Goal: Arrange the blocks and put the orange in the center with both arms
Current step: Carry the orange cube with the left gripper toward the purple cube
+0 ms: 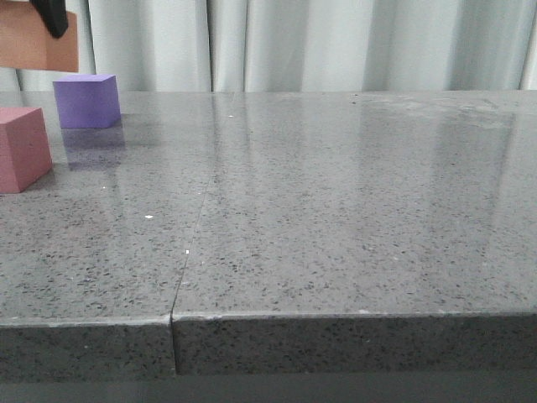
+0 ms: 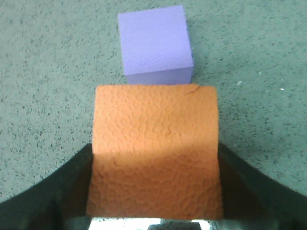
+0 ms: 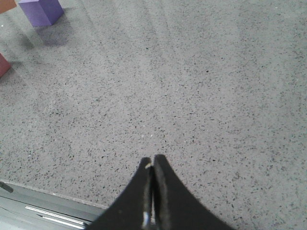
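Observation:
The orange cube's lower edge (image 1: pixel 38 69) hangs above the table beside the purple cube (image 1: pixel 86 101) and the cube would fall on opening now, so my left gripper should keep holding it and lower it about 7 cm first, then let go.
My left gripper (image 2: pixel 154 191) is shut on the orange cube (image 2: pixel 156 148), which hangs in the air above the table at the far left (image 1: pixel 38 40). One black finger (image 1: pixel 52 17) shows on it in the front view. Just beyond and below it the purple cube (image 1: pixel 86 101) (image 2: pixel 154 43) rests on the tabletop. The pinkish-red cube (image 1: pixel 21 149) stands nearer the front, cut by the left edge. My right gripper (image 3: pixel 153 160) is shut and empty over bare stone, and the front view does not show it.
A thin seam (image 1: pixel 191 243) runs front to back through the dark grey speckled tabletop (image 1: pixel 352 210). Pale curtains (image 1: pixel 336 42) hang behind the table. The table's near edge (image 3: pixel 43 194) lies close by my right gripper.

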You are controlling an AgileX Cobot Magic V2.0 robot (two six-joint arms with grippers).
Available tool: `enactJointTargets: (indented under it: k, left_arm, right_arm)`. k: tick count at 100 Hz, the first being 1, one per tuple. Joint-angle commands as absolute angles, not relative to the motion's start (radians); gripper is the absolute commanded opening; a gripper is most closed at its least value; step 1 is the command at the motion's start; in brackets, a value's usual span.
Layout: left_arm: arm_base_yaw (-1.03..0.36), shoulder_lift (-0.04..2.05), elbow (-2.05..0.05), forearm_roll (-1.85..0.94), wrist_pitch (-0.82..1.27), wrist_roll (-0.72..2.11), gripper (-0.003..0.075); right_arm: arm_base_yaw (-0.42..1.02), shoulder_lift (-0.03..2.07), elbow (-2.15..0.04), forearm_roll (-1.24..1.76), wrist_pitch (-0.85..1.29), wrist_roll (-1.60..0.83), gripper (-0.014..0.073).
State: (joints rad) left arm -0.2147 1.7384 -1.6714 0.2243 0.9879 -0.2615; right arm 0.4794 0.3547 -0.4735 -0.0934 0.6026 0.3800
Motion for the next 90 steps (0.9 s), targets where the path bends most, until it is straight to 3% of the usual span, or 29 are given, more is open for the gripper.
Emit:
enactJointTargets:
  k: [1, 42, 90]
  left_arm:
    - [-0.209, 1.679, -1.637, 0.237, 0.865, -0.317, 0.0294]
    - [-0.209, 1.683, -1.458, 0.238, 0.628, -0.39, 0.0294]
    - [-0.209, 1.74, -1.456, 0.24, 0.643, -0.401, 0.0297]
  right_arm:
    - [0.478, 0.362, -0.499, -0.108, 0.532, 0.374, 0.0015]
    - [0.478, 0.362, -0.499, -0.108, 0.532, 0.374, 0.0015]
    - [0.478, 0.362, -0.499, -0.108, 0.532, 0.374, 0.0015]
